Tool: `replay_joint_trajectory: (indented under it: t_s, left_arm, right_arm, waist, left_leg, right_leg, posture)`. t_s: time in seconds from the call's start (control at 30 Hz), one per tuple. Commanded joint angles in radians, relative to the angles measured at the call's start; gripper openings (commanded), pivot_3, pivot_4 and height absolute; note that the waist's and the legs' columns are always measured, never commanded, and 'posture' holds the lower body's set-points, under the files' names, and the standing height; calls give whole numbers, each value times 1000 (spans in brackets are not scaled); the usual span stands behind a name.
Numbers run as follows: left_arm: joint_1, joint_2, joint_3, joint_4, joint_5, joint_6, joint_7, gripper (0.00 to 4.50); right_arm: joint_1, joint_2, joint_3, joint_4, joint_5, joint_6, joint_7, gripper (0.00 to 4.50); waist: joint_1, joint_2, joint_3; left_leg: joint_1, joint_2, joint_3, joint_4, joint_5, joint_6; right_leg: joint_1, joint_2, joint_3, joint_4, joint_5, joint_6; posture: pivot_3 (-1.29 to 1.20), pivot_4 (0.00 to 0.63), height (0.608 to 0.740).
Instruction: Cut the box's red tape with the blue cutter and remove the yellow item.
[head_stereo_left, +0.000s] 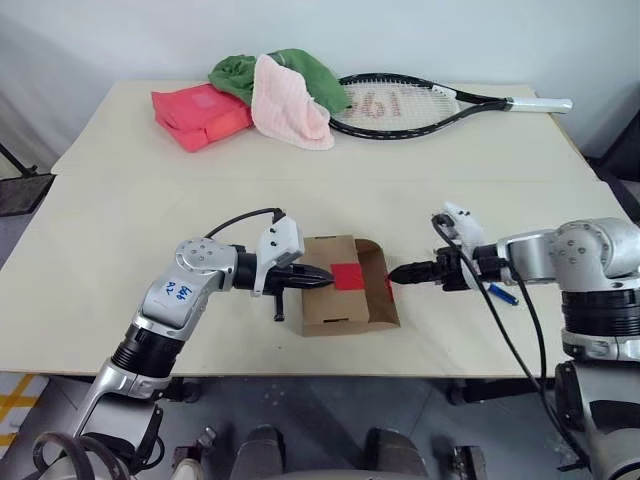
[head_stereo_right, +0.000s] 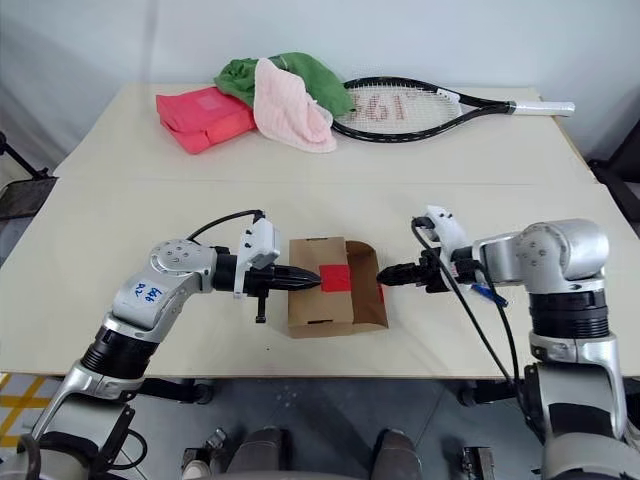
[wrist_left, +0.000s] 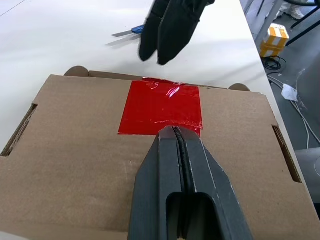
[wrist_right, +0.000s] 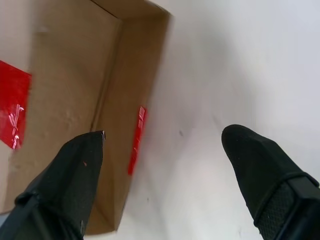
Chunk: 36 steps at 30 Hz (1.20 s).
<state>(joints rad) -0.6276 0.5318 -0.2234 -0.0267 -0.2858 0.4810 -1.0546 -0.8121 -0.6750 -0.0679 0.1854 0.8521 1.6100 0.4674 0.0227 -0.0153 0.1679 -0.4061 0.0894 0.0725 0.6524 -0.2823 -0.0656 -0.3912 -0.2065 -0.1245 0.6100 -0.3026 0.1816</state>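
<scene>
Next, my right gripper reaches the box (head_stereo_left: 328, 300) and grabs its flap with the cut tape piece (head_stereo_left: 386, 285), so the box opens to free the yellow item.
The brown box (head_stereo_left: 328, 300) lies near the table's front edge, with a square of red tape (head_stereo_left: 347, 276) on its lid. My left gripper (head_stereo_left: 322, 277) is shut, and its tips rest on the lid at the edge of the tape (wrist_left: 161, 107). On the box's right side a flap (wrist_right: 135, 90) slopes out toward the table, carrying a thin strip of red tape (wrist_right: 136, 140). My right gripper (head_stereo_left: 396, 275) hangs open just right of that flap, nothing between its fingers (wrist_right: 80, 170). The blue cutter (head_stereo_left: 502, 293) lies on the table behind my right wrist. The yellow item is on the floor beside the table.
At the back of the table lie a red-pink package (head_stereo_left: 200, 115), a green cloth (head_stereo_left: 300, 68), a pink cloth (head_stereo_left: 290, 108) and a black tennis racket (head_stereo_left: 420, 105). The table's front edge (head_stereo_left: 330, 372) runs close below the box.
</scene>
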Motion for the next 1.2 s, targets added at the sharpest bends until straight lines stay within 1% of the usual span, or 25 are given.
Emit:
replay_joint_trajectory:
  t_s: [0.03,0.27,0.37,0.43,0.53,0.8,0.97,1.07,1.2]
  left_arm:
    - [5,6,-25,11,24,9,-4,0]
    - [10,9,-23,0,23,13,-3,0]
    - [13,10,-22,-4,23,16,-2,0]
    - [14,11,-22,-7,22,17,-2,0]
    - [14,12,-21,-10,22,19,-1,0]
    - [17,13,-21,-15,21,22,1,0]
    - [16,10,-20,-11,23,21,4,0]
    - [15,8,-20,-9,24,20,7,0]
    - [20,7,-18,-10,24,19,10,0]
  right_arm:
    - [4,7,-13,48,68,4,-2,4004]
    - [4,53,-13,102,112,4,7,4004]
    - [7,85,-5,89,122,4,-10,3490]
    - [13,101,-5,84,129,4,-13,2929]
    - [18,124,-9,84,137,4,-26,1906]
    - [31,175,-25,103,77,4,-24,1906]
    - [18,234,-33,101,41,2,-19,1906]
    - [11,250,-43,102,9,-14,-17,1317]
    - [3,250,-68,81,-13,-6,-6,8]
  waist:
    - [0,0,0]
    - [-1,0,0]
    - [-5,0,0]
    - [-5,0,0]
    - [-4,0,0]
    - [-3,0,0]
    - [-10,0,0]
    - [-20,0,0]
    - [-24,0,0]
  left_leg:
    - [0,0,0,0,0,0]
    - [0,0,0,0,0,0]
    - [1,0,0,-1,0,0]
    - [1,0,0,-1,0,0]
    - [0,0,0,-1,0,0]
    - [0,0,0,-1,0,0]
    - [1,0,0,-1,0,0]
    - [1,0,0,-1,0,0]
    - [1,0,0,-2,0,0]
  right_leg:
    - [0,0,0,0,0,0]
    - [0,0,0,0,0,0]
    - [0,0,0,0,0,0]
    - [0,0,0,1,0,0]
    - [0,0,0,0,0,0]
    - [0,0,0,1,0,0]
    - [0,0,0,1,0,0]
    - [0,0,0,1,0,0]
    - [0,0,0,1,0,0]
  posture:
    - [0,150,740]
    - [0,150,740]
    - [0,150,740]
    - [0,150,740]
    - [0,150,740]
    - [0,150,740]
    - [0,150,740]
    - [0,150,740]
    - [0,150,740]
